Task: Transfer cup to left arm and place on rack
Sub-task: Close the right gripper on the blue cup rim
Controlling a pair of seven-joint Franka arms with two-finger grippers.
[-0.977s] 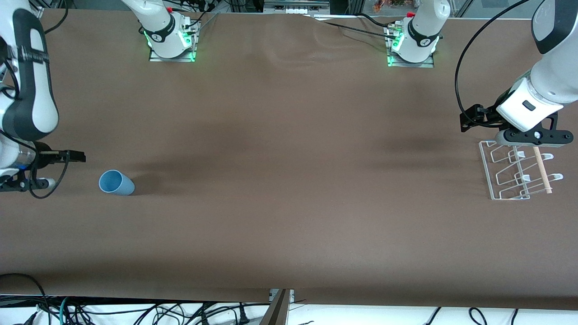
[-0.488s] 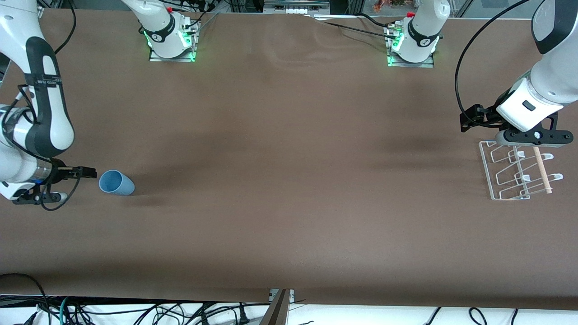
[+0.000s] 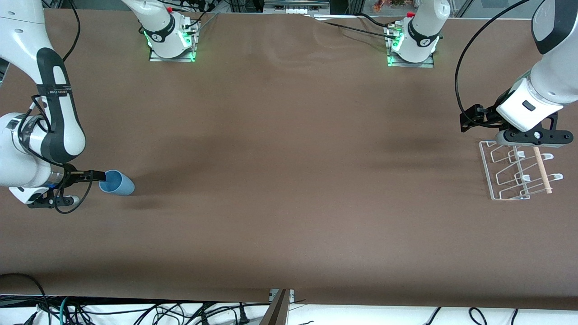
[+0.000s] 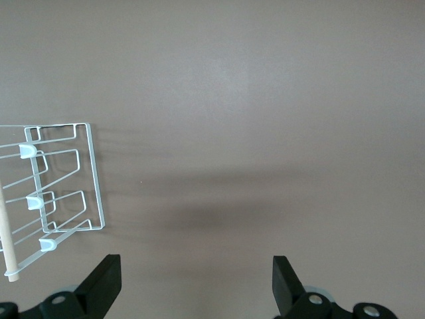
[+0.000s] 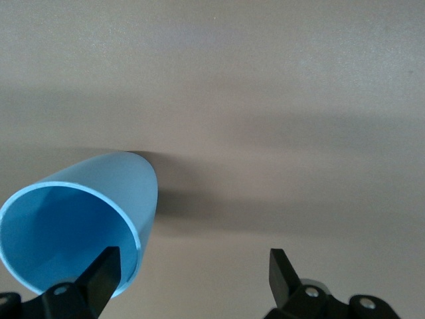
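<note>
The cup's closed base stays free for the left gripper if the robot's right gripper grabs the light-blue cup by its rim (image 3: 103, 187) (image 5: 126, 219), so it should grab there.
The light-blue cup (image 3: 118, 183) stands upright near the right arm's end of the table, with its mouth facing up. My right gripper (image 3: 100, 175) is open at the cup's mouth. In the right wrist view the cup (image 5: 80, 219) fills one corner. My right gripper (image 5: 191, 271) has one finger at the cup's mouth and the other outside the wall. My left gripper (image 3: 533, 138) is open and empty and waits over the edge of the white wire rack (image 3: 515, 174). The left wrist view shows this gripper (image 4: 196, 279) over bare table beside the rack (image 4: 63, 193).
A pale wooden rod (image 3: 542, 170) runs along the rack's edge. The brown table (image 3: 289, 189) is bare between the cup and the rack. The two arm bases (image 3: 171, 38) stand along the table edge farthest from the front camera.
My right arm has lowered its gripper toward the cup's mouth. The cup has not moved. The left arm has not moved.
</note>
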